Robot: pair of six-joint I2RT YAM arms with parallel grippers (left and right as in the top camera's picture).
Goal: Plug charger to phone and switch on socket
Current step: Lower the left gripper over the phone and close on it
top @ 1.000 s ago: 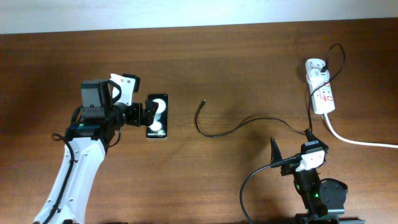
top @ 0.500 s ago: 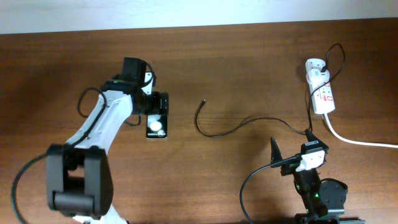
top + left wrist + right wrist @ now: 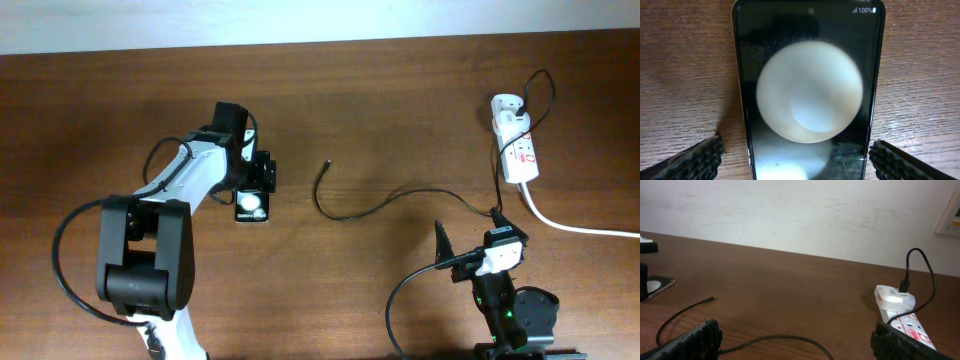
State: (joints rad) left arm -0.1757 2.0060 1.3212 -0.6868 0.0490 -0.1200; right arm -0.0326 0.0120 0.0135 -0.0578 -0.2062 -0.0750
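I should grab the phone by its two long side edges with my left gripper next. That leaves the phone's short ends free to hand over to my right gripper.
The phone point(image 3: 253, 207) lies flat on the table, screen up, with a white round spot showing; it fills the left wrist view point(image 3: 807, 90). My left gripper point(image 3: 256, 174) hangs over the phone's far end, open, with one finger on each side of it point(image 3: 797, 152) and a gap to each edge. The charger's thin black cable point(image 3: 350, 215) lies loose, its plug tip point(image 3: 328, 162) to the right of the phone, and runs to the white adapter point(image 3: 507, 105) in the socket point(image 3: 520, 150). My right gripper point(image 3: 468, 238) is open and empty, high over the cable point(image 3: 775, 339).
A thick white cord point(image 3: 575, 227) leaves the power strip toward the right edge. The right wrist view shows the plug tip point(image 3: 710, 299), the adapter point(image 3: 895, 297), the strip point(image 3: 910, 326) and a white wall behind the table.
My left arm has swung from the phone's left side round to its far end, and the open gripper now straddles the phone. The right arm, phone and cable have not moved.
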